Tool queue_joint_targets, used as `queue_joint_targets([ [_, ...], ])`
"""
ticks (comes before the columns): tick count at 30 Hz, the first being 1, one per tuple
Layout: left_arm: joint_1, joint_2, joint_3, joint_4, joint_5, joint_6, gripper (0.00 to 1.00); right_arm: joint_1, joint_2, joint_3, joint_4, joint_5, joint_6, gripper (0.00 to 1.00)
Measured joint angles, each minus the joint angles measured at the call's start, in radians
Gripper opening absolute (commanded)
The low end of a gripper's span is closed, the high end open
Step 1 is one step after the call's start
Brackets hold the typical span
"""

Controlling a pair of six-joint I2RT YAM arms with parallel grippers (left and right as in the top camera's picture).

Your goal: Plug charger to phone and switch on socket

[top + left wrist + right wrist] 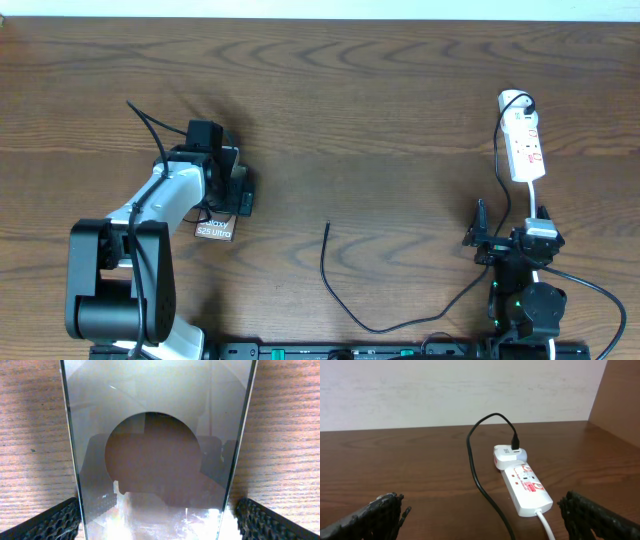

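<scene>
My left gripper is to hand the phone over to my right gripper, so it needs to grab the phone [214,229] across its long sides and leave the white-lettered end free.
The phone [214,229] lies flat at the left of the table, its white lettering showing below my left gripper [225,195]. In the left wrist view the glossy phone [160,415] fills the middle. My left gripper [159,525] is open, one finger on each long side of the phone. The charger [323,262] curves across the front of the table with its free tip [328,226] at mid-table, apart from the phone. The white socket [525,145] lies far right. My right gripper [511,228] is open just in front of the socket [525,485], holding nothing.
A white adapter [507,455] sits in the far end of the socket with the black charger cable [480,485] plugged into it. The socket's white cord [545,522] runs toward my right gripper. A pale wall stands behind the table.
</scene>
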Motion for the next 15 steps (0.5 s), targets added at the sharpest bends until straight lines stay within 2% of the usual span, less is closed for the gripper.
queue_joint_targets([
  [15, 0.0, 0.0, 0.0, -0.001, -0.001, 0.0, 0.99, 0.0, 0.0, 0.0, 0.0, 0.0, 0.0, 0.99],
])
